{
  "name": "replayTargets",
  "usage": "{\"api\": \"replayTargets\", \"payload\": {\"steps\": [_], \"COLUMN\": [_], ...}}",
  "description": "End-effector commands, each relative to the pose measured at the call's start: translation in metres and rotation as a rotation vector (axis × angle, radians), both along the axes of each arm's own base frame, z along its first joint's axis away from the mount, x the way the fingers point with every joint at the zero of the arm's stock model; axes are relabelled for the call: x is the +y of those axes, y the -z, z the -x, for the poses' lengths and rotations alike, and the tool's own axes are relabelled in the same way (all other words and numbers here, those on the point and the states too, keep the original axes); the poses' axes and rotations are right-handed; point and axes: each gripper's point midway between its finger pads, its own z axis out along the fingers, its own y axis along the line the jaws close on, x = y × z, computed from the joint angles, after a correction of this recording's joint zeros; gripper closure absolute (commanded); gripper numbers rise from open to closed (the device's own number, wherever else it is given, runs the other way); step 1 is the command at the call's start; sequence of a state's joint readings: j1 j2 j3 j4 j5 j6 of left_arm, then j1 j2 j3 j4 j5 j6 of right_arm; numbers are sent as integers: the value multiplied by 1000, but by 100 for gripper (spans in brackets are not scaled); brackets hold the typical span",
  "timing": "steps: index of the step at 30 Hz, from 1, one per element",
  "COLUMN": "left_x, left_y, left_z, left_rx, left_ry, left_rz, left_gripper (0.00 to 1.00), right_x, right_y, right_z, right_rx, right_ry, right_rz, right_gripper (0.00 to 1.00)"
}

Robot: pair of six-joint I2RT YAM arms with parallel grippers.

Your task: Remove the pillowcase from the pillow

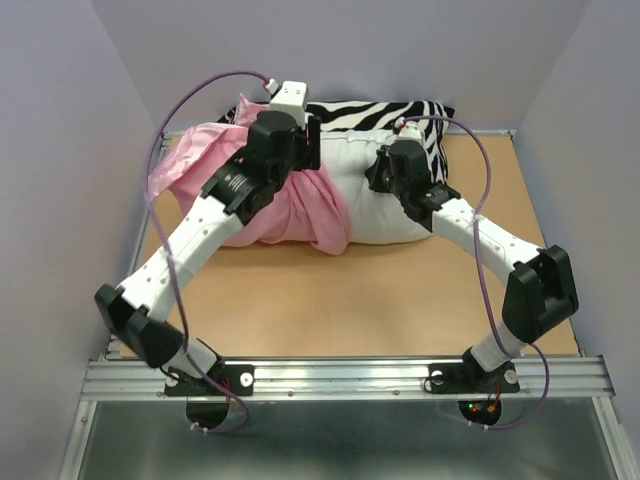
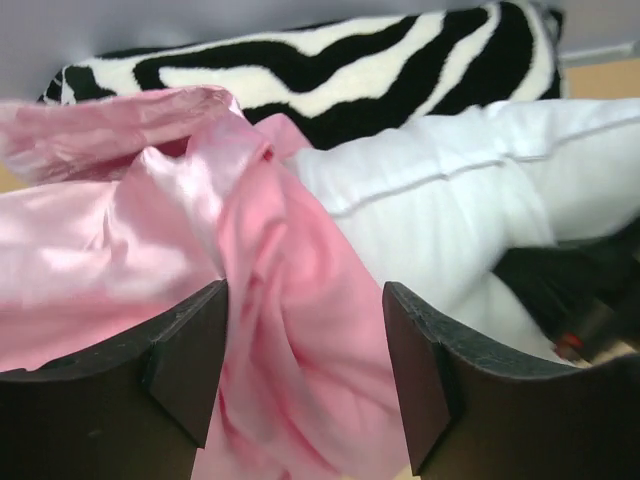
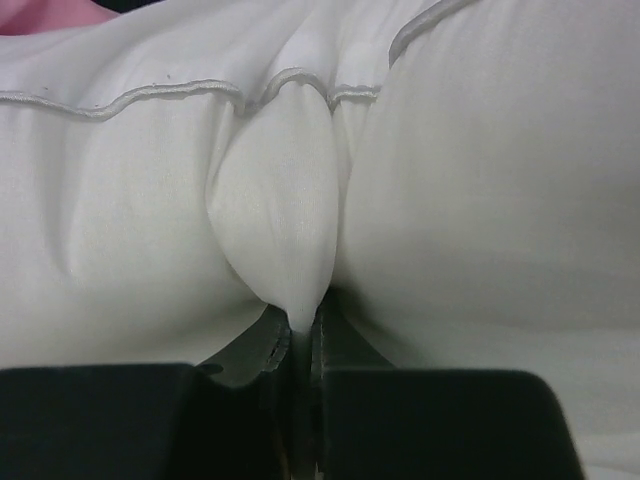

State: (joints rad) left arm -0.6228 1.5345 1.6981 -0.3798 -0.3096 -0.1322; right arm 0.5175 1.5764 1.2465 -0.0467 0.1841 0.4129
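The robot's left gripper will strip the pink pillowcase from the white pillow (image 1: 380,215), so next it will grab the pillowcase by its bunched fold (image 1: 312,192).
The pink pillowcase (image 1: 300,215) is bunched over the left part of the white pillow (image 1: 380,215), whose right half lies bare. My left gripper (image 1: 305,160) hangs over the bunched case. In the left wrist view it (image 2: 305,365) is open, its fingers (image 2: 190,350) wide apart with shiny pink pillowcase (image 2: 290,300) folds between and below them. My right gripper (image 1: 385,172) rests on top of the bare pillow. In the right wrist view it (image 3: 305,335) is shut on a pinched fold of the white pillow (image 3: 275,200) near its piped seam.
A black-and-white zebra-striped pillow (image 1: 375,115) lies right behind the white one against the back wall, and it also shows in the left wrist view (image 2: 330,60). The wooden table (image 1: 350,300) is edged by grey walls left, right and behind.
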Motion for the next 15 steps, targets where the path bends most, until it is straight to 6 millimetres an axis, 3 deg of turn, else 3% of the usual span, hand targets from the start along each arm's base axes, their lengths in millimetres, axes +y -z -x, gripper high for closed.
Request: {"api": "replayTargets", "payload": {"steps": [1,3,5,6,7,10,15], "left_x": [22,23,23,24,22,12,-4], "left_y": [-64,-52,-20,-8,17,49,67], "left_z": [43,52,59,61,62,69,70], "left_rx": [-194,-179,-138,-123,-89,-58,-48], "left_ry": [-52,-73,-88,-103,-110,-92,-40], "left_rz": [135,169,169,169,174,196,219], "left_gripper": [25,25,23,17,17,16,15], "right_x": [1,4,5,6,6,6,6], "right_y": [36,25,14,10,5,-9,-22], "right_z": [-8,-12,-12,-12,-10,-9,-6], "right_rx": [141,139,137,135,140,133,131], "right_ry": [47,53,48,44,38,32,20], "right_rz": [51,41,32,30,28,30,38], "right_gripper": [100,100,99,100,100,99,99]}}
